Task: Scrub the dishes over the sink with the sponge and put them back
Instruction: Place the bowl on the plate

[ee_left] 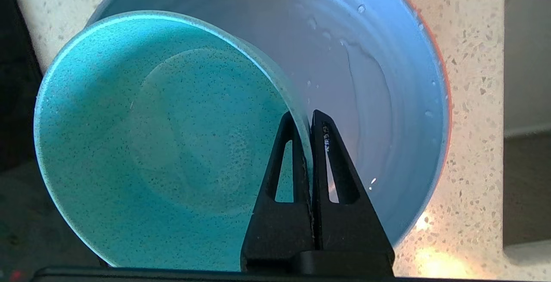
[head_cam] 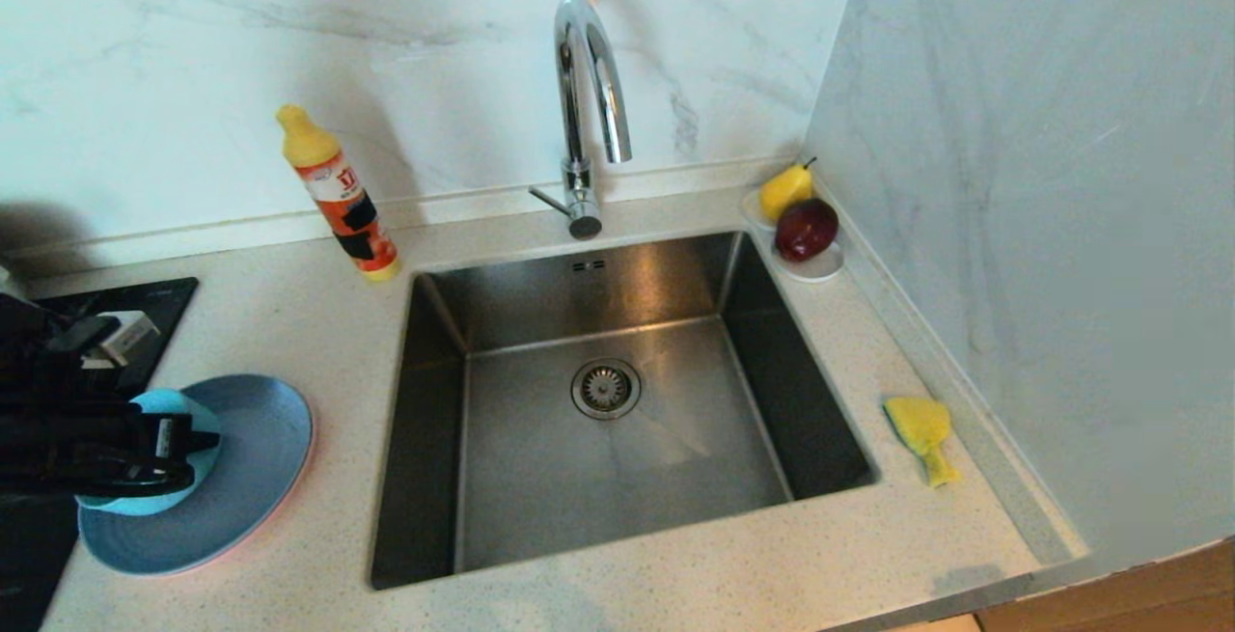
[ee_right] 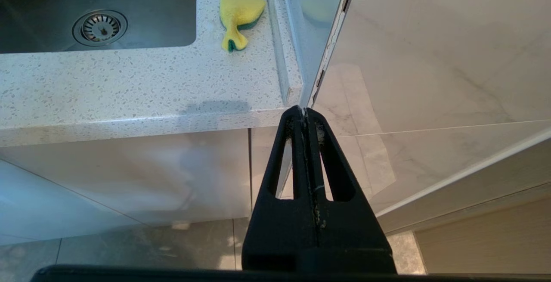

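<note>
The teal bowl's lower edge touches the light-blue plate's surface inside the plate's rim, so the left gripper needs to let go of the bowl.
My left gripper [head_cam: 198, 441] is at the far left of the counter, shut on the rim of the teal bowl [head_cam: 145, 502]. In the left wrist view one finger is inside the bowl [ee_left: 150, 144] and one outside, with the gripper [ee_left: 306, 116] pinching its wall. The bowl is over the light-blue plate [head_cam: 260, 458] [ee_left: 379, 79], which lies on a pink plate; only the pink edge [head_cam: 241, 557] shows. The yellow sponge [head_cam: 921, 429] [ee_right: 239, 13] lies on the counter right of the steel sink [head_cam: 675, 458]. My right gripper [ee_right: 304, 110] hangs shut and empty above counter level, past the front right corner.
A curved chrome tap [head_cam: 584, 82] stands behind the sink. An orange detergent bottle [head_cam: 340, 196] stands at the back left. A white saucer [head_cam: 820, 270] with a pear and a red apple sits in the back right corner. A black hob [head_cam: 154, 309] is left of the plates.
</note>
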Controlling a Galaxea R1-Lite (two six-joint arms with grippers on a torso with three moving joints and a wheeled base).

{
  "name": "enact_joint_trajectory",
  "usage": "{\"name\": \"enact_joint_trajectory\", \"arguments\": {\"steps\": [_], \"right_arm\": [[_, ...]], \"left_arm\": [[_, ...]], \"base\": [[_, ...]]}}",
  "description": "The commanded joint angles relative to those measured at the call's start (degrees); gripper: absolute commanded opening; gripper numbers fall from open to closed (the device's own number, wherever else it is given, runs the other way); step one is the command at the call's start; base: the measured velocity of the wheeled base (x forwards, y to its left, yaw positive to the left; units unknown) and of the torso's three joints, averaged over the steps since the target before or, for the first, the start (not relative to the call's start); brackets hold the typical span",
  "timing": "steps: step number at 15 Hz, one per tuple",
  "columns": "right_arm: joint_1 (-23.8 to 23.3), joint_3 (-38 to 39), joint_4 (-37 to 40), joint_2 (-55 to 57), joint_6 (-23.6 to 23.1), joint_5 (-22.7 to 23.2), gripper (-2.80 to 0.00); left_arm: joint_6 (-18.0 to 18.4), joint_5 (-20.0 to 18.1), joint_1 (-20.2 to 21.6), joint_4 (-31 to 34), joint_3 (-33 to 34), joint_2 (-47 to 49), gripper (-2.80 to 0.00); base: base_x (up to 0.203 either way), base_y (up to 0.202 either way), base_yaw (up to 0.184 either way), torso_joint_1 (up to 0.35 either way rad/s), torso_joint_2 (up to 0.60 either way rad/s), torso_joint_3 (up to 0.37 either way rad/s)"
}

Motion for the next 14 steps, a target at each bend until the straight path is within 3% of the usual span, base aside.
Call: {"name": "enact_joint_trajectory", "arguments": {"steps": [1, 4, 5, 10, 14], "right_arm": [[0.01, 0.02, 0.03, 0.07, -0.03, 0.03, -2.80], [0.01, 0.02, 0.03, 0.07, -0.03, 0.03, -2.80], [0.01, 0.02, 0.03, 0.07, -0.03, 0.03, -2.80], [0.01, 0.02, 0.03, 0.07, -0.03, 0.03, -2.80], [0.01, 0.02, 0.03, 0.07, -0.03, 0.03, -2.80]], "left_arm": [[0.10, 0.50, -0.14, -0.17, 0.03, 0.09, -2.80], [0.40, 0.59, -0.14, -0.24, 0.55, 0.00, -2.80], [0.36, 0.59, -0.14, -0.24, 0.49, 0.00, 0.00], [-0.50, 0.39, -0.32, -0.16, 0.07, -1.11, 0.00], [-6.35, 0.24, -0.31, -0.14, -3.15, -3.89, 0.00]], "base": [[0.000, 0.000, 0.000, 0.000, 0.00, 0.000], [0.000, 0.000, 0.000, 0.000, 0.00, 0.000], [0.000, 0.000, 0.000, 0.000, 0.00, 0.000], [0.000, 0.000, 0.000, 0.000, 0.00, 0.000], [0.000, 0.000, 0.000, 0.000, 0.00, 0.000]]}}
